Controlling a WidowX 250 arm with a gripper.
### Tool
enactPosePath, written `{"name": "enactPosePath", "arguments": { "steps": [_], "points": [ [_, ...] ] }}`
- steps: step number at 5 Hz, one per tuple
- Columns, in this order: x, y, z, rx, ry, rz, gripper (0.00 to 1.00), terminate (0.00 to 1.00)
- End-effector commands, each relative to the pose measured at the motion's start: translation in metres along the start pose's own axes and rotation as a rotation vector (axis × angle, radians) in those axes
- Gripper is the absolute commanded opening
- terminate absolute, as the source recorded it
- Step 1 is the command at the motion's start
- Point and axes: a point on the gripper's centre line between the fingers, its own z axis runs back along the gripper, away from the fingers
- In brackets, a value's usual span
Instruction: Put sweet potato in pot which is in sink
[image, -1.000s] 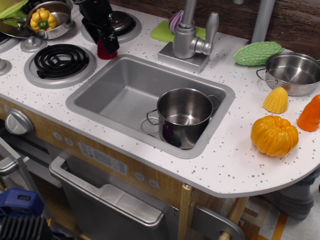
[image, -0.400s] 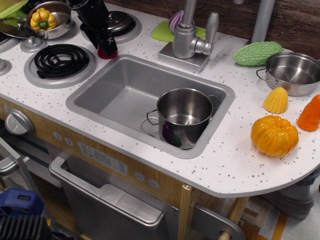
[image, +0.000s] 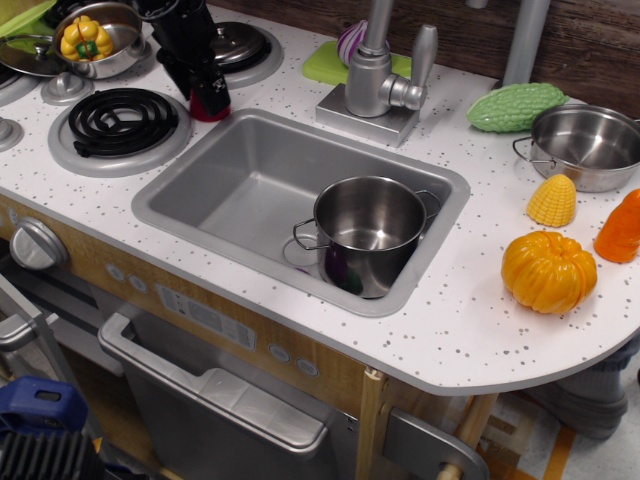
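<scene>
The sweet potato (image: 212, 108) should go in the pot in the sink, so my gripper should carry it over to the pot next.
The sweet potato (image: 212, 108), a small dark red lump, sits on the white counter just past the sink's far left corner, mostly covered by my gripper. My black gripper (image: 197, 88) is low over it, and its fingers appear to stand either side of it, open. The shiny steel pot (image: 372, 226) stands upright in the right half of the grey sink (image: 235, 190), well to the right of my gripper.
The faucet (image: 378, 75) stands behind the sink. A black coil burner (image: 122, 120) and a bowl with a yellow pepper (image: 95, 38) lie left. At the right are a green gourd (image: 515, 107), steel pan (image: 590, 145), corn (image: 553, 200), pumpkin (image: 548, 270) and orange piece (image: 620, 230).
My gripper has moved a little left and down onto the sweet potato, so less of the red lump shows. The sweet potato has shifted slightly left, and the pot has not moved.
</scene>
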Motion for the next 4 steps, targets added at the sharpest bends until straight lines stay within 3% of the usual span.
{"name": "enactPosePath", "arguments": {
  "steps": [1, 2, 4],
  "points": [
    [0.035, -0.020, 0.068, 0.131, -0.018, -0.028, 0.00, 0.00],
    [0.041, -0.041, 0.077, 0.146, -0.007, 0.026, 0.00, 0.00],
    [0.042, -0.105, 0.070, 0.148, -0.031, 0.287, 0.00, 0.00]
  ]
}}
